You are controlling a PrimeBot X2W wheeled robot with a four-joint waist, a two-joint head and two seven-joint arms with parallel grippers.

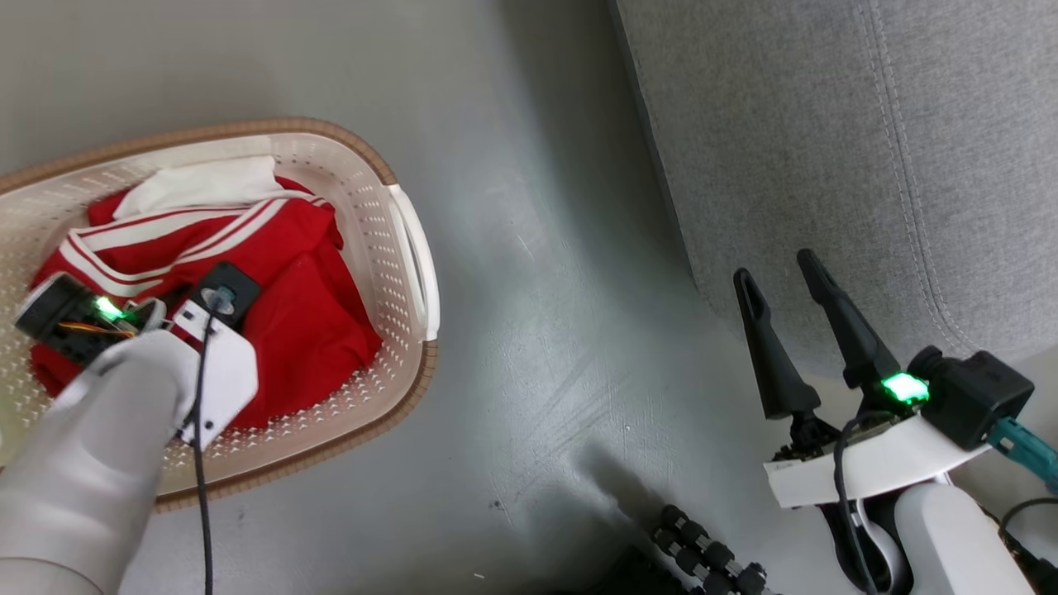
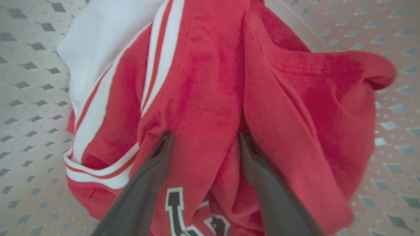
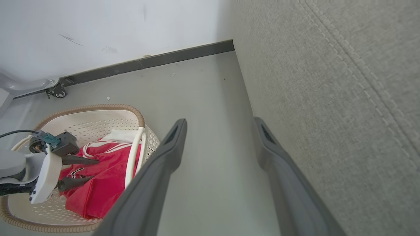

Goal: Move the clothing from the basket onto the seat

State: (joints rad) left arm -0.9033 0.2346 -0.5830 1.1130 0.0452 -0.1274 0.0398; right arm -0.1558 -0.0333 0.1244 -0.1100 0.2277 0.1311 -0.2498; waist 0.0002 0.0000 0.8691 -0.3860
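The left gripper pinches the red clothing by its raised fold (image 2: 204, 143) next. The rest lies slack and bunched in the basket.
The red clothing (image 1: 306, 306), with white stripes and a white panel, lies bunched in the cream basket (image 1: 380, 215) on the floor at the left. My left arm (image 1: 124, 397) reaches down into the basket. My left gripper (image 2: 206, 137) is open, both fingertips pressed into the red cloth with a raised fold between them. From the side, the left gripper (image 3: 93, 169) lies on the clothing (image 3: 98, 193) inside the basket (image 3: 98, 107). My right gripper (image 1: 781, 277) stands open and empty over the floor, beside the front edge of the grey seat (image 1: 868, 149).
Bare grey floor (image 1: 545, 330) separates the basket from the seat (image 3: 328, 98). A white wall with a dark skirting board (image 3: 183, 55) runs behind. A wheeled grey stand (image 3: 57, 92) sits at the wall. Dark parts of my base (image 1: 711, 554) show low down.
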